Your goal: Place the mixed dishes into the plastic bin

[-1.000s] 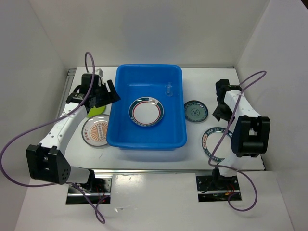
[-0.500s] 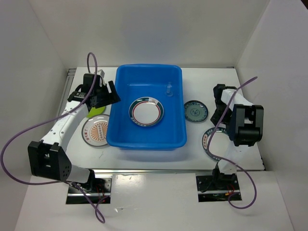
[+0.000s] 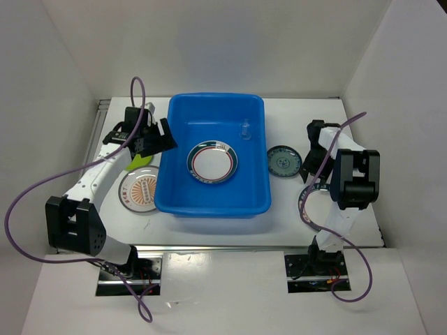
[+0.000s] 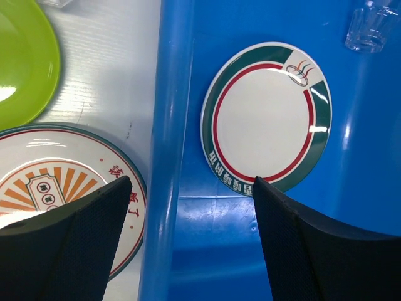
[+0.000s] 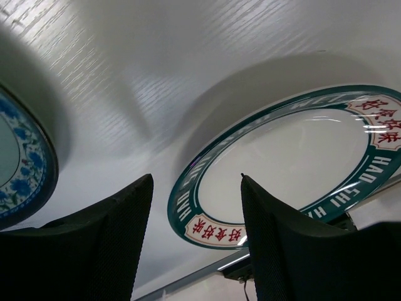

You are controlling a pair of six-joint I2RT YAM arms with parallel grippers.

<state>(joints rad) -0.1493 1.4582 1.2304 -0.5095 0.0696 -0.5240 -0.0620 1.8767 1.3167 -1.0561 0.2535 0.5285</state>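
The right gripper should next grab the second white plate by its teal rim [image 3: 302, 207], so that the plate's base stays free to settle into the bin [image 3: 213, 206].
The blue plastic bin [image 3: 213, 206] holds a white teal-rimmed plate [image 3: 213, 162] and a clear cup [image 3: 246, 130]. My left gripper [image 3: 155, 139] is open and empty above the bin's left rim [image 4: 166, 157]; its view shows that plate [image 4: 266, 119] and cup [image 4: 371, 28]. The lime-green plate [image 3: 140, 161] and the orange-patterned plate [image 3: 138, 191] lie left of the bin. The small teal plate [image 3: 284, 162] lies to its right. My right gripper [image 3: 318, 150] is open and empty above the second white teal-rimmed plate [image 5: 282, 163], which the arm mostly hides in the top view.
White walls close in the table on the left, back and right. The right arm's purple cable [image 3: 335, 136] loops over the right-hand plates. The small teal plate's edge [image 5: 19, 169] shows at the left of the right wrist view.
The right arm has come down toward the second white plate, and its gripper shifted a little toward the front and left. The left gripper edged slightly toward the bin. The second white plate shifted slightly to the right and tilted; no other dish moved.
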